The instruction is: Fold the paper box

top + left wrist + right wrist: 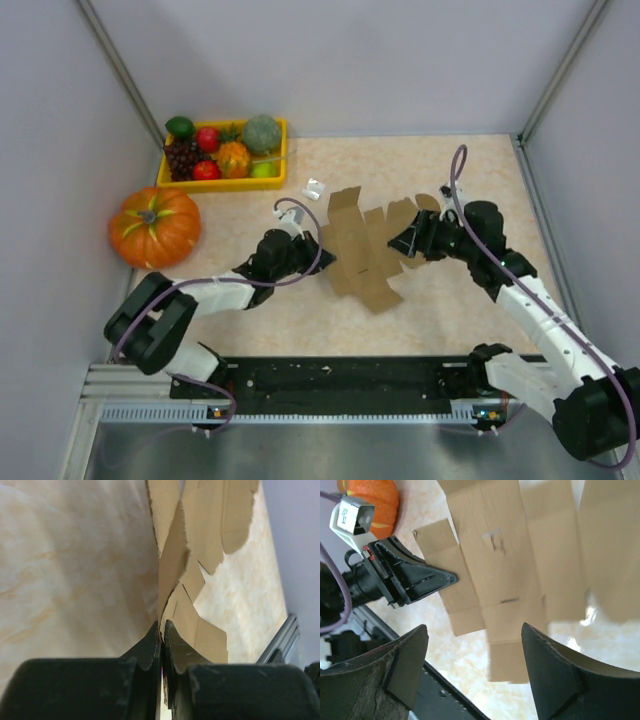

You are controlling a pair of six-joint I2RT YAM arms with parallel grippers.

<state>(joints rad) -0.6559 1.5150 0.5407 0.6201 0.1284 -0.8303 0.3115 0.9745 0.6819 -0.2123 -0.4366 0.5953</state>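
Note:
My right gripper grabs the paper box (362,250) by the side edge opposite my left gripper next to turn the box, leaving its flaps free for folding.
The paper box (362,250) is a flat brown cardboard cut-out with flaps, lying partly raised in the middle of the table. My left gripper (325,258) is shut on the paper box's left edge. In the left wrist view the sheet (195,545) runs up from between the closed jaws of this gripper (163,626). My right gripper (398,244) is at the cut-out's right side. Its jaws are open, with nothing between them. In the right wrist view the right gripper (474,630) hovers over the cardboard panels (495,555), and the left gripper's fingers (427,580) pinch a side flap.
A yellow tray (222,184) of toy fruit and vegetables stands at the back left. A large orange pumpkin (155,226) sits in front of it. A tiny white object (314,187) lies behind the cardboard. Grey walls enclose three sides, and a metal rail (330,410) runs along the near edge.

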